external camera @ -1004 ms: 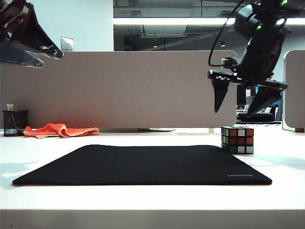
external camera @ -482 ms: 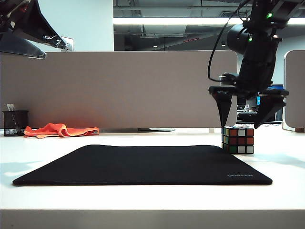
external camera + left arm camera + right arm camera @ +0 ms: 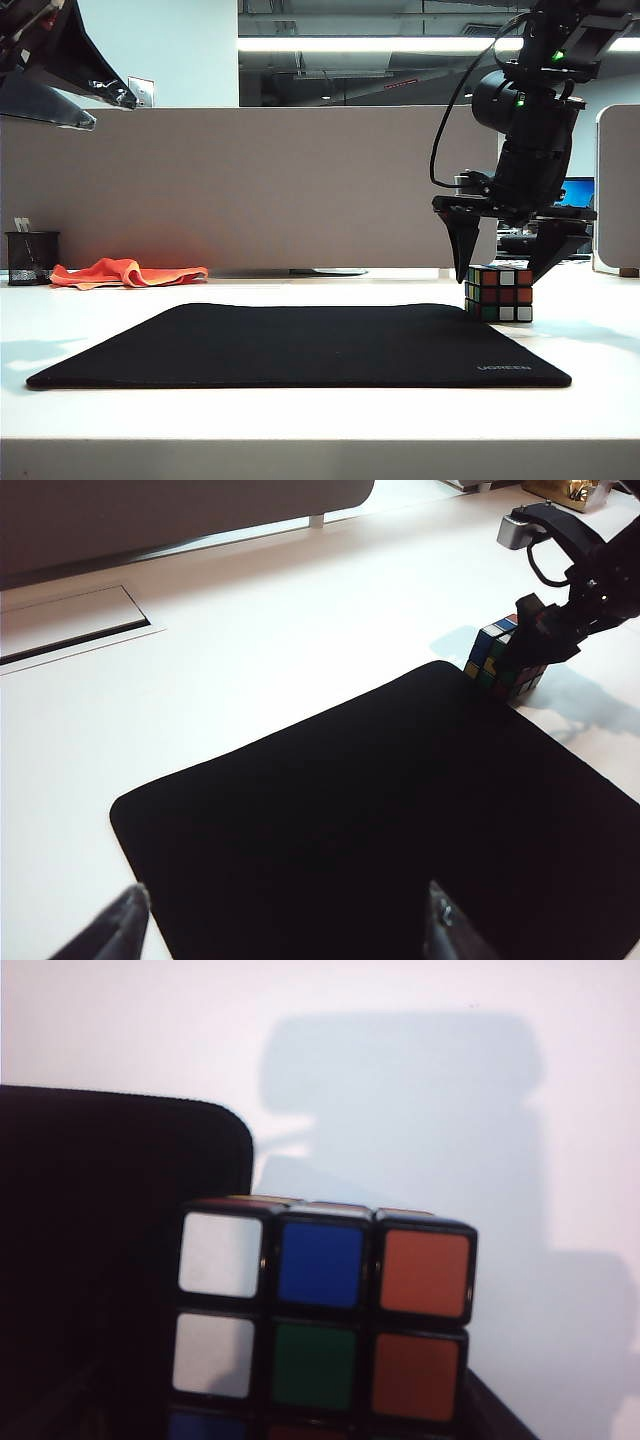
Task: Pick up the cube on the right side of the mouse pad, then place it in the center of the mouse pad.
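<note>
The robot's right gripper next needs to pick up the cube by its opposite sides, so that it can set it in the center of the mouse pad.
The cube stands on the white table, touching the right far corner of the black mouse pad. My right gripper hangs over it, pointing down and open, one fingertip on each side of the cube's top, apart from it. The right wrist view is filled by the cube with its white, blue, green and orange stickers, the mouse pad beside it, and my right gripper straddling it. My left gripper is high at the upper left, open and empty. From there my left gripper looks over the mouse pad to the cube.
An orange cloth and a black mesh pen cup lie at the back left. A grey partition closes off the back of the table. A recessed hatch sits in the tabletop beyond the pad.
My right gripper has come down from well above the cube until its open fingertips flank the cube's top. The left arm has hardly moved; the cube has stayed put.
</note>
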Robot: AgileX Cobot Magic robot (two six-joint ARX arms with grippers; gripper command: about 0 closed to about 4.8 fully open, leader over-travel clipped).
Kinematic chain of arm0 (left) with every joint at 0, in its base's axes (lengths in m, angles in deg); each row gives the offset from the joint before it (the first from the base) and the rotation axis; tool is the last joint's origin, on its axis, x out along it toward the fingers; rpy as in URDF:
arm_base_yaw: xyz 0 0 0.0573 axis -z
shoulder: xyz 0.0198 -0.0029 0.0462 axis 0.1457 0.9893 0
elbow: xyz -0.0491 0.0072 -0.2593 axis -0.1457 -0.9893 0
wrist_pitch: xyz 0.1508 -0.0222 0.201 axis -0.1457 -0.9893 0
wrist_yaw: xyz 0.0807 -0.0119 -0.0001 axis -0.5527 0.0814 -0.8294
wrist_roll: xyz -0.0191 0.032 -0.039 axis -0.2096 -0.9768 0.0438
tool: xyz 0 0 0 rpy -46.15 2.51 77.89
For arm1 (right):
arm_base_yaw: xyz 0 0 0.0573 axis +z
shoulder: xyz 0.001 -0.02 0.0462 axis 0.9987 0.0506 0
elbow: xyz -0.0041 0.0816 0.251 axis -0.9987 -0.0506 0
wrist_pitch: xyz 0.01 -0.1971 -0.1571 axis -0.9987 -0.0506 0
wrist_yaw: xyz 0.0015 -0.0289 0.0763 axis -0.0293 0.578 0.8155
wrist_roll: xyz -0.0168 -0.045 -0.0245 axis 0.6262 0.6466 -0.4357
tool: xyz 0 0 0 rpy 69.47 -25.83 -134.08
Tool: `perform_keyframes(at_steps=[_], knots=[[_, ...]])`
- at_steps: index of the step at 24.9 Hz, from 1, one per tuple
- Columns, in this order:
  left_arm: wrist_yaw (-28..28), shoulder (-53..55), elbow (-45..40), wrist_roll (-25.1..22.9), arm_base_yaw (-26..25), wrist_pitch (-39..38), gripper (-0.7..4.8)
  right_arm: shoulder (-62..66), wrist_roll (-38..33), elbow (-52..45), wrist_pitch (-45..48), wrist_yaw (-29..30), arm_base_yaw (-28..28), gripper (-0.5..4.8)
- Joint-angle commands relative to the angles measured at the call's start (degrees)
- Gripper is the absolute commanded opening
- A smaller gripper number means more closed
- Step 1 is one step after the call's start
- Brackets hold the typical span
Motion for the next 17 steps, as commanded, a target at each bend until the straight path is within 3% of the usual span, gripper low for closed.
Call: perform_keyframes(at_steps=[1,6,8,12,17], knots=[[-0.15,-0.11,0.42,-0.24,-0.09,0.52,3.5,-0.37,0.15,0.44,0.9,0.31,0.07,4.38],[-0.13,-0.11,0.42,-0.2,-0.09,0.04,3.5,-0.37,0.15,0.44,0.31,-0.17,0.04,4.05],[-0.07,-0.13,0.42,-0.17,-0.09,-0.46,3.5,-0.37,0.17,0.44,-0.28,-0.63,0.02,3.55],[-0.02,-0.13,0.42,-0.2,-0.09,-0.92,3.5,-0.39,0.22,0.44,-0.72,-1.64,0.0,3.53],[-0.07,-0.13,0.42,-0.24,-0.09,-0.96,3.5,-0.48,0.39,3.54,-2.47,-1.64,0.0,3.02]])
